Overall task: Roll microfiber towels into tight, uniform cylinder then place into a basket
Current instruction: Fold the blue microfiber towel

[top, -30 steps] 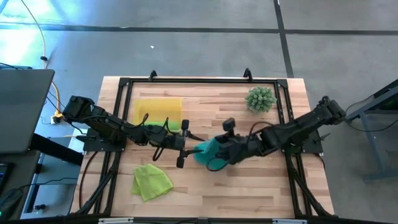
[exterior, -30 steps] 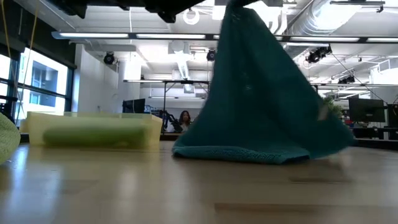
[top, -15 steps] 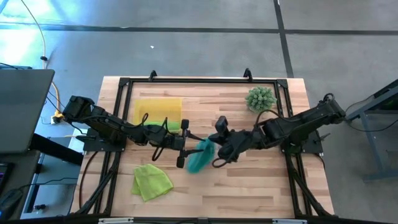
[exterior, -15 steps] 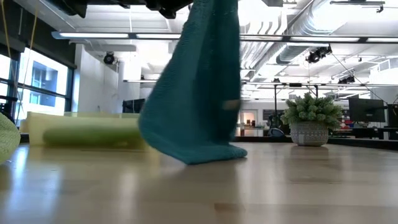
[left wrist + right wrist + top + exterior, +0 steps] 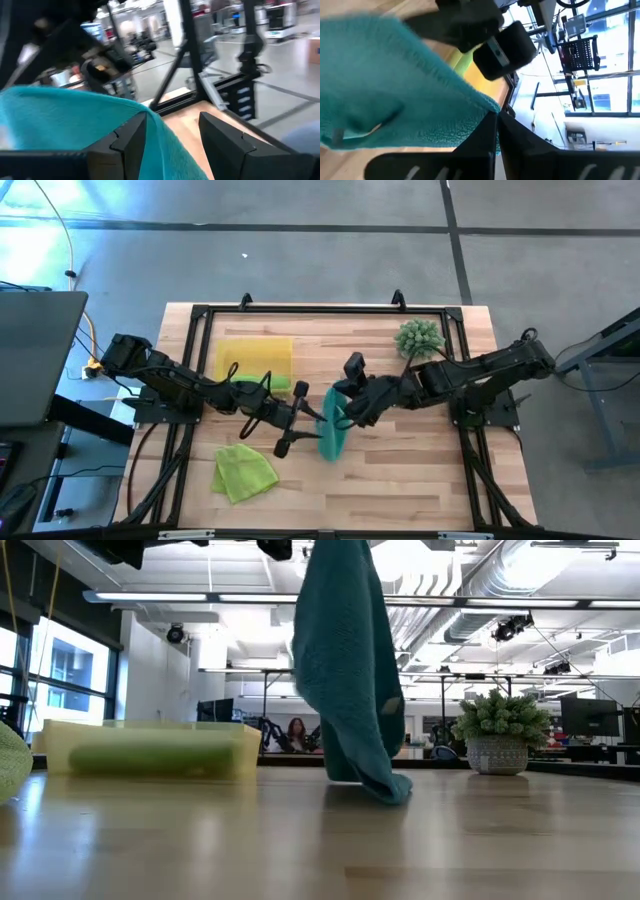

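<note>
The left gripper grips the towel's hanging edge (image 5: 326,416) (image 5: 157,130) next, to stretch the teal towel out for rolling.
A teal towel (image 5: 345,670) (image 5: 333,408) hangs from my right gripper, which is shut on it above the table's middle. My left gripper (image 5: 292,421) stands open and level just left of the towel, and the cloth's edge (image 5: 165,145) shows in front of the gap between its fingers. A lime green towel (image 5: 243,472) lies crumpled on the table near the front left. The yellow basket (image 5: 225,345) stands at the far left with a rolled green towel (image 5: 145,758) lying in it. My right gripper pinches the teal towel at an upper corner (image 5: 487,111) between its two shut fingers, slanting down from the table's right. The towel hangs slack below the fingers in a narrow drape, and only its lower end (image 5: 392,790) rests on the table. My left gripper: I cannot tell whether it touches the cloth.
A spiky green plant in a pot (image 5: 419,339) stands at the far right. A black frame (image 5: 300,310) runs around the table's edges. Bare wood lies near the front right (image 5: 400,480).
My right gripper has risen and gone toward the table's far left while rolling its wrist, staying shut on the teal towel. The towel, whose broad lower edge lay spread on the table, now hangs in a narrow drape with only its lower end down.
</note>
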Controlling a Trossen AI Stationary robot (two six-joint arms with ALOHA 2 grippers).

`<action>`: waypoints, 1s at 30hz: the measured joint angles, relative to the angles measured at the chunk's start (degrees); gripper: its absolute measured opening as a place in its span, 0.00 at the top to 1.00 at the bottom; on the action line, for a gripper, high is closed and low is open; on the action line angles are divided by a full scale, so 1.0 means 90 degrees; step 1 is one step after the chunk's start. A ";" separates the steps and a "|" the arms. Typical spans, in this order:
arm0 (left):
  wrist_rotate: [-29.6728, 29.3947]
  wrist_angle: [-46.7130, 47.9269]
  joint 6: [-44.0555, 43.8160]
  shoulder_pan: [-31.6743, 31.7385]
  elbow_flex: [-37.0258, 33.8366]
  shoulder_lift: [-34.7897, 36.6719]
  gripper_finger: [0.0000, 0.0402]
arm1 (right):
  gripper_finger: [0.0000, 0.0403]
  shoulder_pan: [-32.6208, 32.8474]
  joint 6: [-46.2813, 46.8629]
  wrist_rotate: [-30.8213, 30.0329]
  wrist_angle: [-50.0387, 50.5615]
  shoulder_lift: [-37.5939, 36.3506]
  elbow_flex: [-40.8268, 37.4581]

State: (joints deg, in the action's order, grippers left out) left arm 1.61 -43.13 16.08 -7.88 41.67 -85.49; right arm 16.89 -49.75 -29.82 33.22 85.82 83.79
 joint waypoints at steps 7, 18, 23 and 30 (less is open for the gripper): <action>-0.0588 0.0395 -0.0414 0.0005 0.0002 0.0000 0.57 | 1.00 -0.0046 0.0486 -0.0002 -0.0199 0.0000 0.0000; -0.0591 0.1537 -0.1298 0.0005 0.0002 -0.0002 0.57 | 1.00 -0.0046 0.0532 -0.0007 -0.0566 0.0000 0.0000; -0.0760 0.2092 -0.1620 0.0005 0.0002 0.0000 0.57 | 1.00 -0.0046 0.0870 -0.0146 -0.0766 0.0000 0.0000; -0.0829 0.2862 -0.2252 0.0005 0.0000 -0.0002 0.59 | 1.00 -0.0046 0.1143 -0.0527 -0.0853 0.0000 0.0000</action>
State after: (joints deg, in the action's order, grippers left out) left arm -5.85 -17.38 -4.20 -7.84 41.67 -85.52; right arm 16.47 -39.46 -34.57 25.54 85.82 83.79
